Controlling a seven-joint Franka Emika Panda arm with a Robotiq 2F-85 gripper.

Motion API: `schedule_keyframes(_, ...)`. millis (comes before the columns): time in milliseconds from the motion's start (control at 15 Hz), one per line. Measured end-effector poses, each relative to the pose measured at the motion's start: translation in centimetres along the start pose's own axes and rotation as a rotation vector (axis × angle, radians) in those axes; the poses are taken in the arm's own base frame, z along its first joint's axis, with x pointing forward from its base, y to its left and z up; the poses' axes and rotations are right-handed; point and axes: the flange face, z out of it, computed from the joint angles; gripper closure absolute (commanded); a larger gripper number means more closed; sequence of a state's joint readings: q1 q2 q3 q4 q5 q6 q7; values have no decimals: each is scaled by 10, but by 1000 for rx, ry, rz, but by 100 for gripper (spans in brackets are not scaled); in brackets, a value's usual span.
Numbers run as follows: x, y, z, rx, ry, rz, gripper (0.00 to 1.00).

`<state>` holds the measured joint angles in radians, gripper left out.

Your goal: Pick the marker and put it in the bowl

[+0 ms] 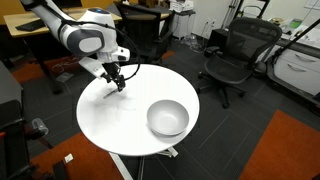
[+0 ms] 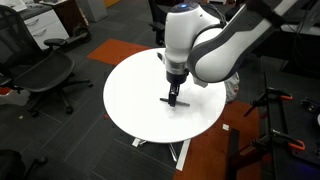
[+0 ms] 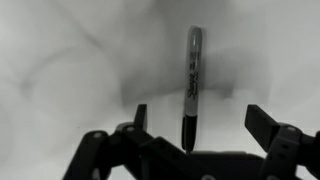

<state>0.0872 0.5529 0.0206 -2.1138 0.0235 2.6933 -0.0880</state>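
Note:
The gripper isn't ready to close on the marker (image 3: 192,85) and should lower first. The marker lies between the robot's fingers, but the wrist view shows a gap between the fingers and their shadows on the table.
In the wrist view the marker (image 3: 192,85) lies flat on the white table, a thin dark pen with a lighter far end. My gripper (image 3: 203,122) is open, with one finger on each side of the marker's near end and not touching it. In both exterior views the gripper (image 1: 118,86) (image 2: 173,101) is low over the round white table (image 1: 120,125). The light grey-white bowl (image 1: 167,118) stands upright on the same table, well away from the gripper. The arm hides the bowl in the exterior view from the opposite side.
Black office chairs (image 1: 232,55) (image 2: 40,75) stand around the table. A wooden desk (image 1: 40,30) is behind the arm. The floor has dark carpet with orange patches (image 1: 285,150). A black stand (image 2: 275,120) is close to the table's edge.

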Motion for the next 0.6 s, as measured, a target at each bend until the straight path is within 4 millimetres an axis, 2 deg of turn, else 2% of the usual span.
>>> schedule_keyframes(400, 5, 1, 15, 2, -12, 0, 0)
schedule_keyframes(467, 6, 1, 18, 2, -14, 1, 25)
schedule_keyframes(533, 6, 1, 20, 2, -15, 1, 26)
schedule_keyframes(600, 7, 1, 22, 2, -16, 1, 32)
